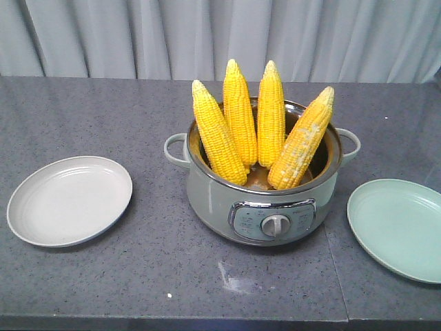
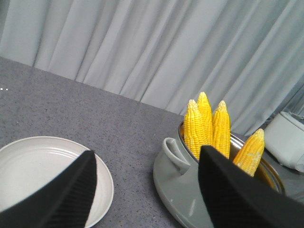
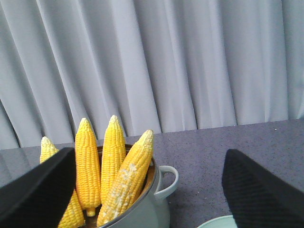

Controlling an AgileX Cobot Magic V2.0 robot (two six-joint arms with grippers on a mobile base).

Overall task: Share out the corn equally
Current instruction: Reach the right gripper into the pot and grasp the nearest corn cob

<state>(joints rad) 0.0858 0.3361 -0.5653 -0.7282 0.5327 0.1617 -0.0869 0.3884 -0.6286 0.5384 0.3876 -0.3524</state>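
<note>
The right gripper grips the rightmost corn cob by its upper tip end [image 1: 319, 103] next, to share corn onto the green plate [image 1: 394, 229].
Several yellow corn cobs [image 1: 241, 110] stand upright, tips up, in a grey-green electric pot [image 1: 262, 200] at the middle of the table. The rightmost cob [image 1: 303, 141] leans to the right and has pale patches. In the left wrist view the corn [image 2: 204, 123] rises from the pot [image 2: 180, 185] at the right. My left gripper [image 2: 147, 190] is open and empty, above the gap between the white plate [image 2: 33, 161] and the pot. In the right wrist view my right gripper [image 3: 149, 190] is open and empty, near the pot's right side [image 3: 152, 209] and the corn [image 3: 126, 178].
An empty white plate [image 1: 69, 200] lies left of the pot and an empty light green plate [image 1: 400, 227] right of it. Pot handles [image 1: 176, 148] stick out on both sides. Grey curtains hang behind the table. A white rounded object [image 2: 287, 137] sits beyond the pot.
</note>
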